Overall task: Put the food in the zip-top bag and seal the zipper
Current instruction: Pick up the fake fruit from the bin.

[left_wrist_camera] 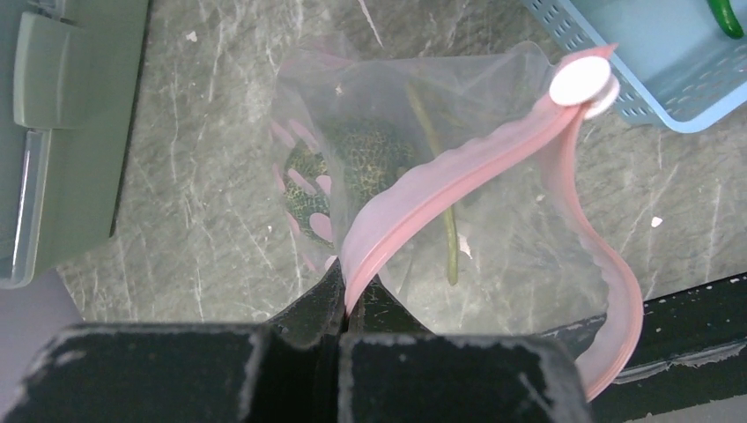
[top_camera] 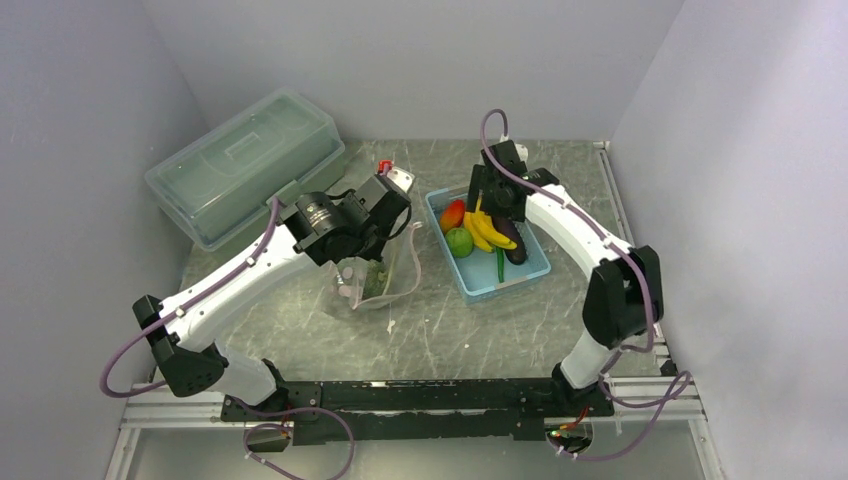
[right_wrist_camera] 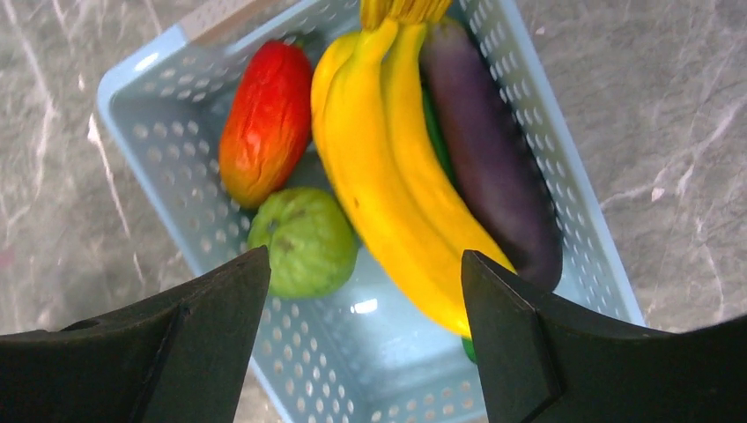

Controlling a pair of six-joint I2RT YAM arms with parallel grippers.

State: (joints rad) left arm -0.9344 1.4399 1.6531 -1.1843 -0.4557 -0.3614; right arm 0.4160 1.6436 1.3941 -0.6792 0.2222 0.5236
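The yellow bananas should hang free to go into the zip-top bag [top_camera: 372, 280], so my right gripper will next grab them by their joined stem end [top_camera: 478, 204].
The clear zip-top bag [top_camera: 372, 280] lies left of the blue basket, a dull-green round lump [left_wrist_camera: 357, 167] inside it. My left gripper [left_wrist_camera: 348, 295] is shut on the pink zipper strip [left_wrist_camera: 458, 176] and holds the mouth up; its white slider [left_wrist_camera: 581, 79] sits at the far end. In the basket [right_wrist_camera: 141, 132] lie yellow bananas [right_wrist_camera: 388, 176], a red-orange piece [right_wrist_camera: 264, 123], a green ball [right_wrist_camera: 304, 242] and a purple eggplant [right_wrist_camera: 489, 167]. My right gripper [right_wrist_camera: 366, 273] is open above the basket, over the green ball and bananas, empty.
A large translucent lidded box [top_camera: 245, 165] stands at the back left, close to the left arm. A small red-and-white fitting [top_camera: 385, 166] sits on the left arm's wrist. A green chili [top_camera: 500, 264] lies in the basket. Walls close in on three sides.
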